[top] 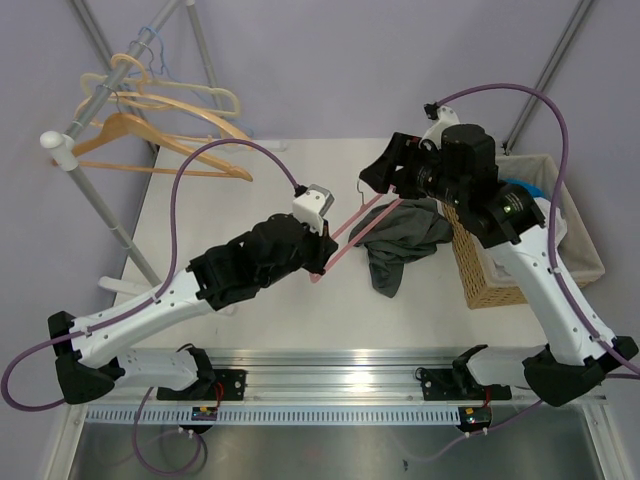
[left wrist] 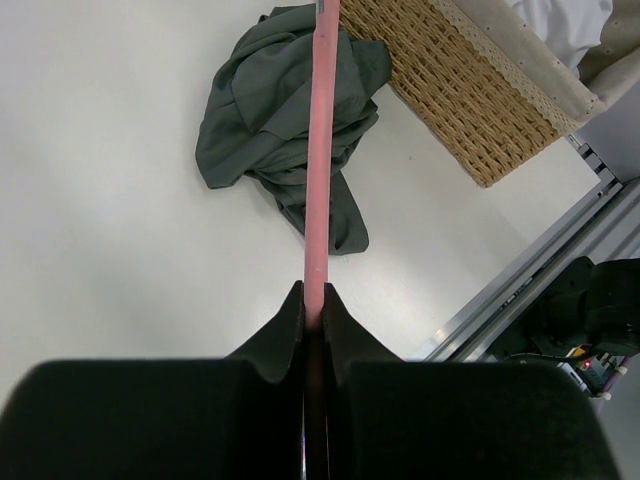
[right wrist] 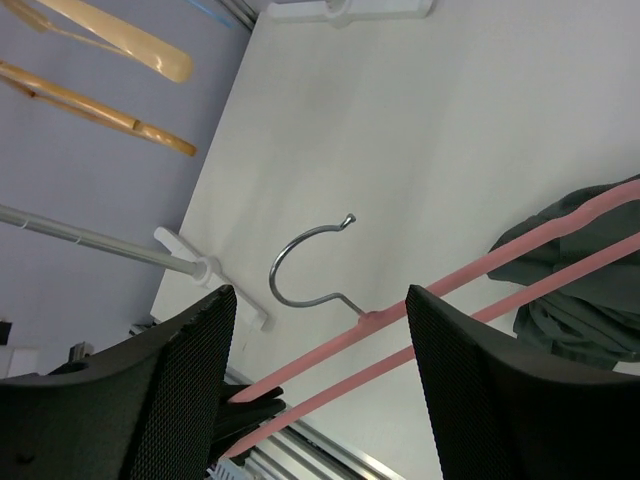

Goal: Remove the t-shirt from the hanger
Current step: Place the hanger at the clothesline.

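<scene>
Next, my right gripper grabs the hanger by its metal hook [top: 361, 191], as the pink bars are already free of the t-shirt [top: 402, 240], which lies on the table.
The pink hanger [top: 345, 238] with its metal hook [right wrist: 300, 270] is held tilted above the table. My left gripper [left wrist: 314, 300] is shut on the hanger's [left wrist: 318, 150] near end. The dark grey t-shirt [top: 402, 240] lies crumpled on the table beside the basket, under the hanger's far end; I cannot tell whether that end still touches it. In the left wrist view the t-shirt [left wrist: 265, 110] lies below the pink bar. My right gripper [right wrist: 320, 330] hovers open above the hanger [right wrist: 480, 270] near the hook, holding nothing, with the t-shirt [right wrist: 590, 300] off to its right.
A wicker basket [top: 500, 270] with a pale liner stands at the right, close to the t-shirt. A clothes rack with wooden hangers [top: 160, 120] stands at the back left. A metal rail [top: 330, 370] runs along the near edge.
</scene>
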Robot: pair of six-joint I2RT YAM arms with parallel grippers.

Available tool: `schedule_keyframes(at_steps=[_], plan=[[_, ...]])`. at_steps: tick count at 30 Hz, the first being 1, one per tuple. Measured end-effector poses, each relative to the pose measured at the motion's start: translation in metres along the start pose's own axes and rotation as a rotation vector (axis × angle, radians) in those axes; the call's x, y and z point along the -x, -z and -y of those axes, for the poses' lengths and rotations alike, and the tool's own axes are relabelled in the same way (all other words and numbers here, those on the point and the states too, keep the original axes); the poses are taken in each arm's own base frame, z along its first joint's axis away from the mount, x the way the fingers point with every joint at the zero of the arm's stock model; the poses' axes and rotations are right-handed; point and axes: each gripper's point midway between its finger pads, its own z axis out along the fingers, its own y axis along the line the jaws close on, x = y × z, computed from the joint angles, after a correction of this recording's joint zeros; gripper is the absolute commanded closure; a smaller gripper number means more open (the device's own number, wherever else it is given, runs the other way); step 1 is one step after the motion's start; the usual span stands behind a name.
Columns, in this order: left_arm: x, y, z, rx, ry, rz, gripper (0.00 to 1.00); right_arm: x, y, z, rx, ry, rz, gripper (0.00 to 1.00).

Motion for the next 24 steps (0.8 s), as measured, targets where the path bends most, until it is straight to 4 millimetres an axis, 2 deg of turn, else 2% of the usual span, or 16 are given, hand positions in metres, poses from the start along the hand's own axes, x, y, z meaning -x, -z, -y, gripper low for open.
schedule_keyframes(at_steps=[7,13,24], plan=[[-0.001,0.001,0.003,-0.005,0.000,-0.001,1.00,-0.020,-0.025,0.001,-0.009,0.004,-0.065,0.26],[-0.004,0.002,0.010,-0.024,-0.005,-0.006,1.00,-0.016,-0.027,-0.002,0.007,0.001,-0.041,0.32],[-0.005,0.003,0.013,-0.031,-0.008,-0.008,1.00,-0.015,-0.023,-0.005,0.037,0.009,-0.016,0.37]])
